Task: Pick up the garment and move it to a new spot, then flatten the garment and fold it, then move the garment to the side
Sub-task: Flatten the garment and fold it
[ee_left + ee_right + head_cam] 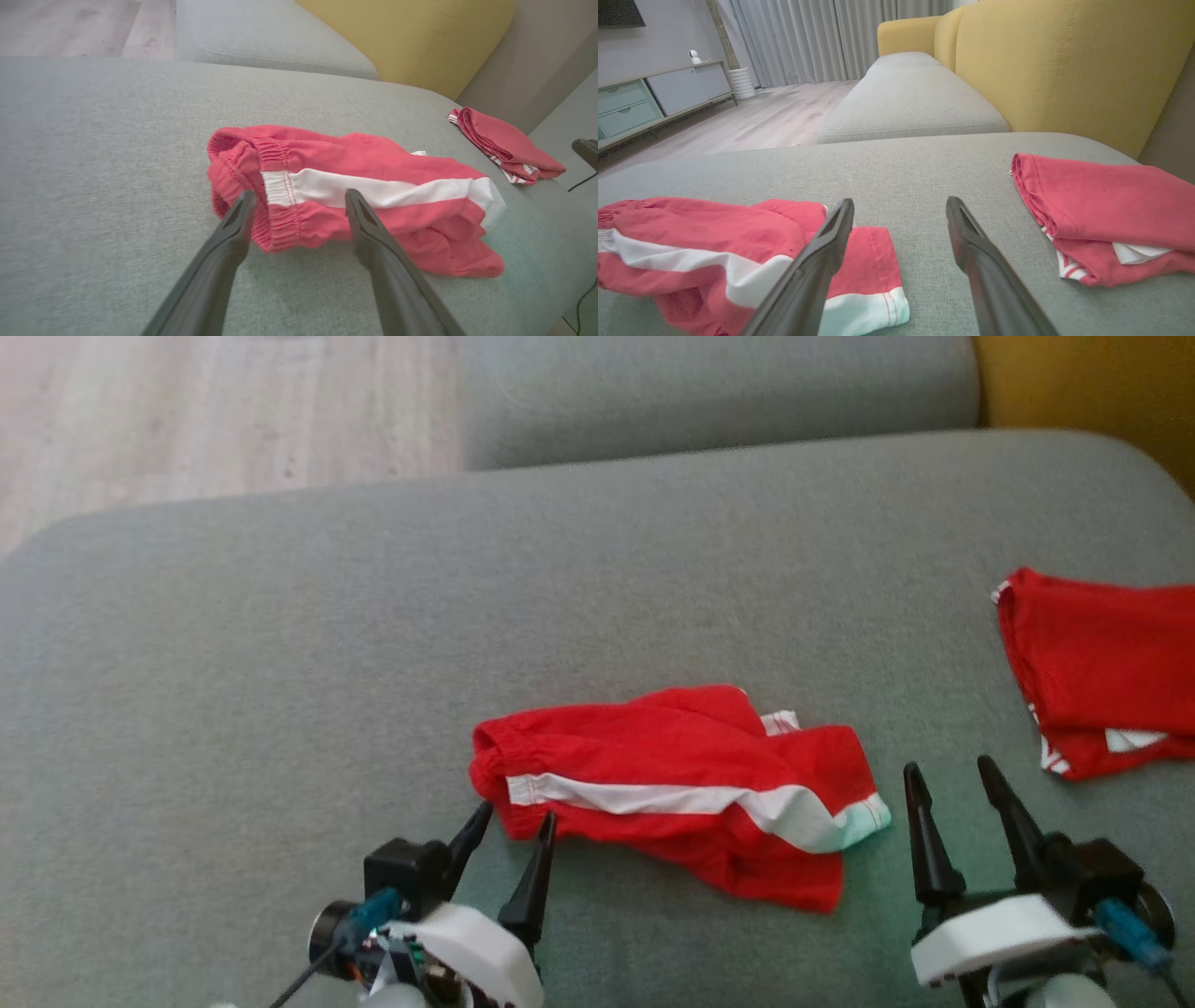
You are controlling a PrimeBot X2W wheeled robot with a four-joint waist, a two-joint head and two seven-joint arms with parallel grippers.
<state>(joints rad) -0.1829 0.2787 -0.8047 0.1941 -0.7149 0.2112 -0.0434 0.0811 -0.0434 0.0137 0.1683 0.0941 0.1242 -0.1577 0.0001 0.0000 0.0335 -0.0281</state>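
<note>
My left gripper grabs the raised waistband edge at the white stripe (516,790) (273,188) next, since the garment's crumpled legs lie slack on the cushion.
A pair of red shorts with a white side stripe, the garment (672,775) (355,196) (714,247), lies crumpled on the grey cushion (373,644) in front of me. My left gripper (516,821) (299,200) is open at the elastic waistband end on the left, fingertips just short of the cloth, nothing between them. My right gripper (948,777) (900,207) is open too, just past the hem end on the right, empty over bare cushion.
A second red garment (1102,667) (1106,214) (504,144) lies folded at the cushion's right edge. Another grey cushion (709,392) lies beyond, with a yellow sofa back (1064,65) to the right. Wooden floor (205,411) shows at the far left.
</note>
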